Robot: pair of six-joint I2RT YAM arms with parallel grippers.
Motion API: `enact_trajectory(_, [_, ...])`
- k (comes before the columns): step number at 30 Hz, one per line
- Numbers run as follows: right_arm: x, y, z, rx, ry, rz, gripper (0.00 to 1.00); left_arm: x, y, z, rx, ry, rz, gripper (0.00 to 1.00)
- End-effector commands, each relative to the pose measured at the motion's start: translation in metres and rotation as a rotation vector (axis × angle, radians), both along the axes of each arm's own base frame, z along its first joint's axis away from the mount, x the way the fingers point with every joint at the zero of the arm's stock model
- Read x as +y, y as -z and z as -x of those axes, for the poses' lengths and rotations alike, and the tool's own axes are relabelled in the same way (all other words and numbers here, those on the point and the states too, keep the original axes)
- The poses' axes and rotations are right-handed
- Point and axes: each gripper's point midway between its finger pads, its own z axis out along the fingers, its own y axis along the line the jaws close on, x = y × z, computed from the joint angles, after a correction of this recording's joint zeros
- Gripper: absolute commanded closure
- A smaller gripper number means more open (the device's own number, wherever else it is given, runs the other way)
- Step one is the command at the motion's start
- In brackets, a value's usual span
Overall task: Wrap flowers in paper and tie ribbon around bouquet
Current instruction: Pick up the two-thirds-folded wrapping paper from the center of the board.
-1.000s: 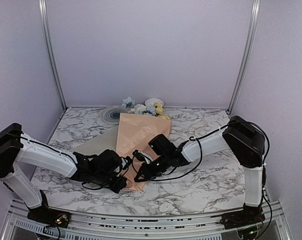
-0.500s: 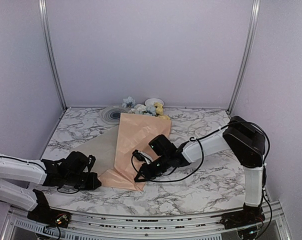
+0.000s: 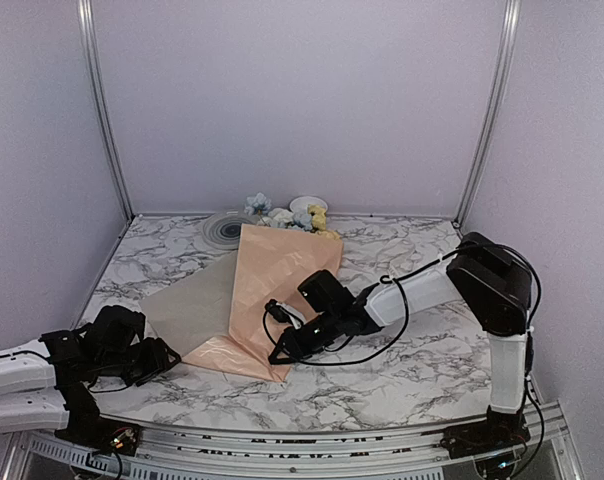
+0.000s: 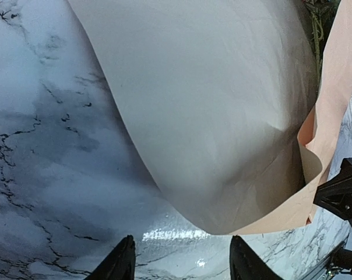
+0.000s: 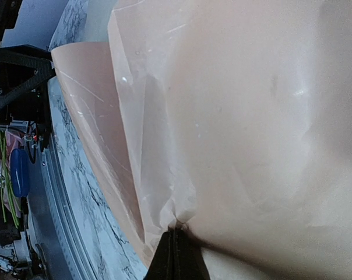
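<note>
My left gripper should grab the paper next by its loose grey flap to wrap the flowers. The blooms then stay free to show beyond the wrap.
The peach paper lies folded lengthwise over the flowers, whose blue, white and yellow blooms poke out at its far end. A flap with its grey underside up spreads to the left. My right gripper is shut on the paper's near edge, and the sheet bunches at its closed fingertips. My left gripper stands open above bare marble, just short of the flap's rounded corner, with nothing between its fingers. The ribbon is out of view.
A grey spiral disc and a small white round thing sit at the back wall beside the blooms. Metal posts and walls close in the marble table. The right gripper's black finger shows at the left wrist view's right edge.
My left gripper drew the paper's near corner out to the left, opened, let it go and backed away left. The grey flap now lies spread. The right gripper kept its hold.
</note>
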Motion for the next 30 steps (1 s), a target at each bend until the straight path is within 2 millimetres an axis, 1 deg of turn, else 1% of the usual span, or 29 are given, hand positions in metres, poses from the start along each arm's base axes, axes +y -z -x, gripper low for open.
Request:
enact_trajectory(1, [-0.031,0.043,0.007,0.045,0.038,0.194,0.98,-0.002,0.001,-0.011,0.039,-0.094,0.103,0.38])
enact_trajectory(3, [-0.030,0.042,0.007,0.043,0.037,0.191,0.98,-0.001,0.004,-0.018,0.042,-0.134,0.145,0.34])
enact_trajectory(6, [-0.029,0.040,0.007,0.044,0.040,0.191,0.98,0.000,0.011,-0.025,0.051,-0.207,0.205,0.34])
enact_trajectory(9, [-0.027,0.038,0.005,0.041,0.041,0.185,0.98,-0.008,0.018,-0.026,0.072,-0.252,0.313,0.36])
enact_trajectory(10, [-0.027,0.037,0.006,0.041,0.041,0.186,0.98,-0.010,0.017,-0.029,0.060,-0.265,0.342,0.37])
enact_trajectory(14, [-0.027,0.038,0.004,0.040,0.042,0.193,0.98,0.001,0.018,-0.039,0.011,-0.313,0.296,0.42])
enact_trajectory(16, [-0.027,0.038,0.005,0.039,0.044,0.197,0.98,0.006,0.016,-0.044,-0.020,-0.332,0.277,0.49])
enact_trajectory(18, [-0.027,0.038,0.003,0.030,0.044,0.205,0.98,0.008,0.012,-0.049,-0.052,-0.337,0.263,0.60])
enact_trajectory(19, [-0.026,0.037,0.002,0.021,0.042,0.211,0.98,0.009,0.011,-0.051,-0.062,-0.337,0.253,0.66])
enact_trajectory(20, [-0.026,0.036,0.001,0.014,0.041,0.219,0.98,0.009,0.009,-0.053,-0.074,-0.328,0.244,0.78])
enact_trajectory(21, [-0.024,0.033,0.000,0.003,0.038,0.220,0.98,0.008,0.008,-0.054,-0.083,-0.314,0.233,0.86])
enact_trajectory(23, [-0.021,0.029,-0.004,-0.017,0.030,0.225,0.97,0.004,0.003,-0.057,-0.098,-0.275,0.218,0.98])
enact_trajectory(24, [-0.018,0.025,-0.006,-0.026,0.026,0.221,0.97,0.002,0.000,-0.058,-0.105,-0.255,0.210,1.00])
enact_trajectory(28, [0.001,0.013,-0.021,-0.054,0.019,0.203,0.96,-0.005,-0.015,-0.065,-0.143,-0.192,0.183,1.00])
enact_trajectory(30, [0.010,0.015,-0.028,-0.047,0.022,0.212,0.96,-0.004,-0.021,-0.066,-0.157,-0.176,0.154,1.00])
